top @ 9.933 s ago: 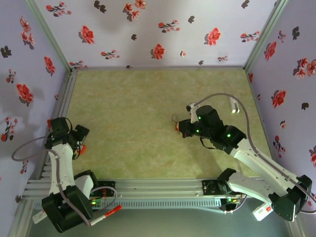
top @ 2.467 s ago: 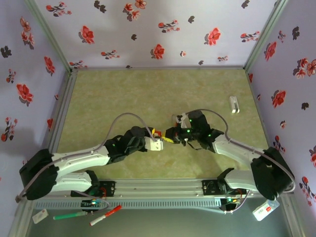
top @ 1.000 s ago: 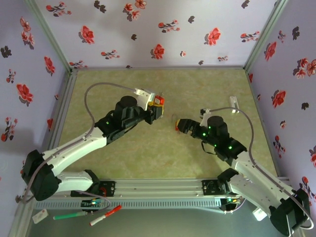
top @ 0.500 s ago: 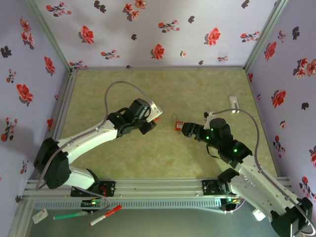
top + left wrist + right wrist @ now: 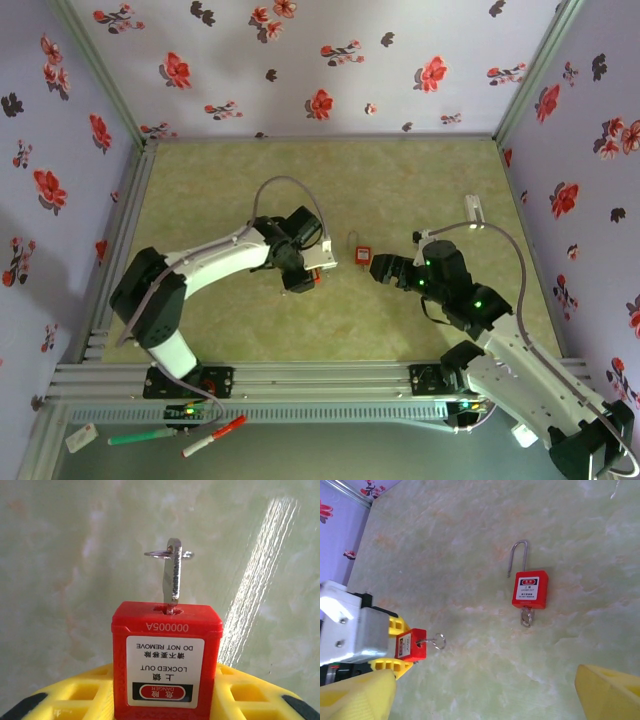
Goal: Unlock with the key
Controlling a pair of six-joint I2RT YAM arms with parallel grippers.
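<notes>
My left gripper should stay closed for now, because the red padlock it holds hangs tilted above the flat table and would drop if I opened it now. I should lower the gripper about 5 cm and move it about 3 cm outward first, then let go of the padlock.
A red padlock [image 5: 167, 660] stands between the yellow fingers of my left gripper [image 5: 167, 697], which is shut on it. A silver key [image 5: 171, 575] on a ring sticks out of the padlock's end. The right wrist view shows this same held padlock [image 5: 411, 644] at the left. A second red padlock [image 5: 530, 589] lies flat on the table with its shackle swung open and a key [image 5: 525, 616] in its base. My right gripper [image 5: 482, 702] hovers open, a little short of that padlock [image 5: 362, 255]. From above, my left gripper [image 5: 308, 275] is left of it and my right gripper [image 5: 385, 268] right of it.
A small white object [image 5: 474, 211] lies at the table's back right. Two markers [image 5: 213, 435] rest on the near ledge beyond the rail. Flowered walls close in the left, back and right sides of the green table [image 5: 220, 190].
My left arm has swung from the left toward the table's middle, carrying its padlock. My right gripper has drawn back from the lying padlock and opened wide.
</notes>
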